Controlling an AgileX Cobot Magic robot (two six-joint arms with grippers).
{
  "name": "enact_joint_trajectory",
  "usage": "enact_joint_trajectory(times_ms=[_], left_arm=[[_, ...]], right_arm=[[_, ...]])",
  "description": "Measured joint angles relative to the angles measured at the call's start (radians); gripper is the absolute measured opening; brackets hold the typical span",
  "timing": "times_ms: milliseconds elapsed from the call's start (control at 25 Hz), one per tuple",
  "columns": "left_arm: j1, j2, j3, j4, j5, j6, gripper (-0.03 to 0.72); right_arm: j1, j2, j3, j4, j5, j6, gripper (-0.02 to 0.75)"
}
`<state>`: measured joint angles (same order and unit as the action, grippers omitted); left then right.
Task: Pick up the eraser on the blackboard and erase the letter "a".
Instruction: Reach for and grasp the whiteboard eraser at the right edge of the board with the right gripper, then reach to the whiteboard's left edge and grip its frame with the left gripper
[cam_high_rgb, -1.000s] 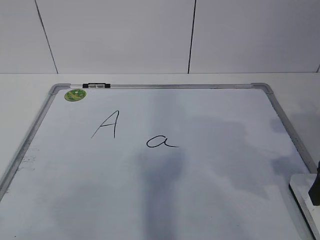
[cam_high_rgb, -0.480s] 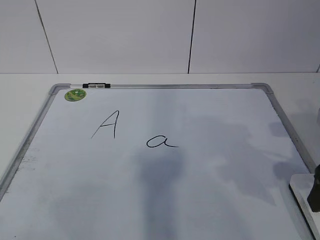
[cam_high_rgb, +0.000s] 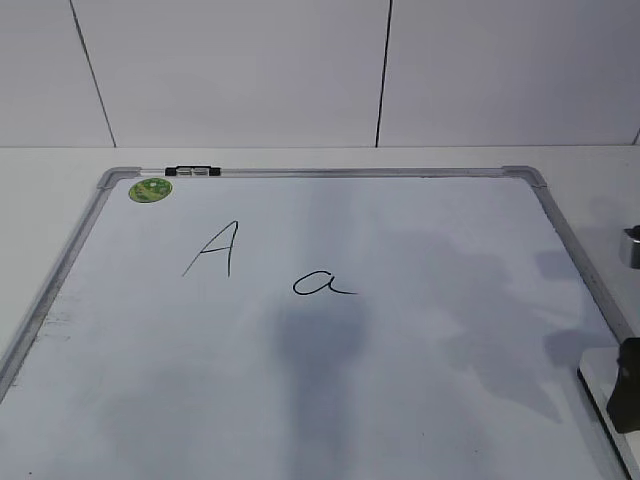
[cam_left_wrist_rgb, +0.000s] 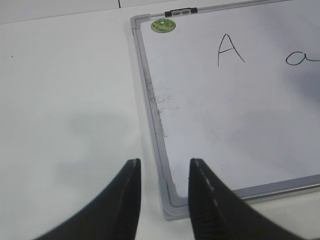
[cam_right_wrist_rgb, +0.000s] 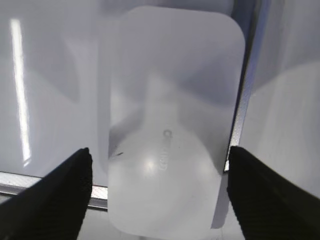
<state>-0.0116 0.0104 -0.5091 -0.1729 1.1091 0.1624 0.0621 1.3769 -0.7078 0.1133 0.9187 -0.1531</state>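
I should next use my right gripper to grab the white eraser by its long sides, so that it can erase the letter "a".
The blackboard (cam_high_rgb: 330, 172) is a white dry-erase board with a grey frame, lying flat on the table. The letter "a" (cam_high_rgb: 322, 284) is near its middle, right of a capital "A" (cam_high_rgb: 212, 250). The eraser (cam_high_rgb: 600, 385) lies at the board's near right edge. In the right wrist view the eraser (cam_right_wrist_rgb: 172, 115) is a white rounded block lying across the frame. My right gripper (cam_right_wrist_rgb: 159, 151) is open with a jaw on each side of the eraser, and shows dark at the exterior view's edge (cam_high_rgb: 628, 385). My left gripper (cam_left_wrist_rgb: 164, 162) is open and empty above the board's near left corner (cam_left_wrist_rgb: 167, 200).
A round green sticker (cam_high_rgb: 150, 189) and a small black-and-silver clip (cam_high_rgb: 192, 171) sit at the board's far left corner. The white table (cam_left_wrist_rgb: 65, 100) surrounds the board. A white panelled wall (cam_high_rgb: 300, 70) stands behind. The letter "a" (cam_left_wrist_rgb: 302, 58) is cut off at the left wrist view's right edge.
My right gripper has moved lower at the exterior view's right edge, beside the eraser. A silver part of the right arm has come into view above it. The eraser and letters have not moved.
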Motion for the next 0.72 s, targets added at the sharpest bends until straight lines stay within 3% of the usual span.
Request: enact_joint_trajectory(times_ms=[720], left_arm=[[0.000, 0.000, 0.000, 0.000, 0.000, 0.000, 0.245]], right_arm=[[0.000, 0.080, 0.000, 0.000, -0.040, -0.005, 0.666]])
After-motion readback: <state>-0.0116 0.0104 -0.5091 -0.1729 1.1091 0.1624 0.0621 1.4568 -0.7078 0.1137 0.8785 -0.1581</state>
